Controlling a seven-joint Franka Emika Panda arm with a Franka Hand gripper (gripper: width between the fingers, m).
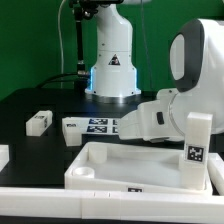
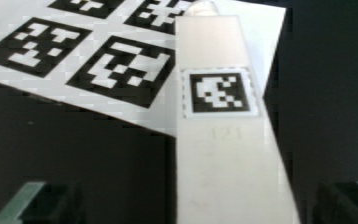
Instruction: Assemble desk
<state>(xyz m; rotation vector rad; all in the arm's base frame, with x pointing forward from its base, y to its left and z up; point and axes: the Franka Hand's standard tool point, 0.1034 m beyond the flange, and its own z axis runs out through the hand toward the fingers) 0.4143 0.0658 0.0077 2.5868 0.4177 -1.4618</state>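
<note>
My fingers, around the tagged leg's near end [image 2: 234, 198], would hold it.
The white tabletop panel [image 1: 112, 157] lies at the front, rim up, with a round corner socket [image 1: 85, 173] showing. One white leg [image 1: 197, 143] with a tag stands upright at its corner on the exterior view's right. In the wrist view another tagged leg [image 2: 226, 120] lies flat, partly over the marker board [image 2: 87, 55]. My gripper [image 2: 190, 200] is open, with its fingers [image 2: 34, 200] wide apart on either side of this leg's near end and gaps on both sides. In the exterior view the gripper [image 1: 128, 126] is low over the marker board [image 1: 100, 124].
Two more loose legs lie on the black table at the exterior view's left, one [image 1: 40, 121] further out and one [image 1: 72, 130] beside the marker board. The robot base [image 1: 112, 65] stands at the back. A white rail [image 1: 60, 203] runs along the front.
</note>
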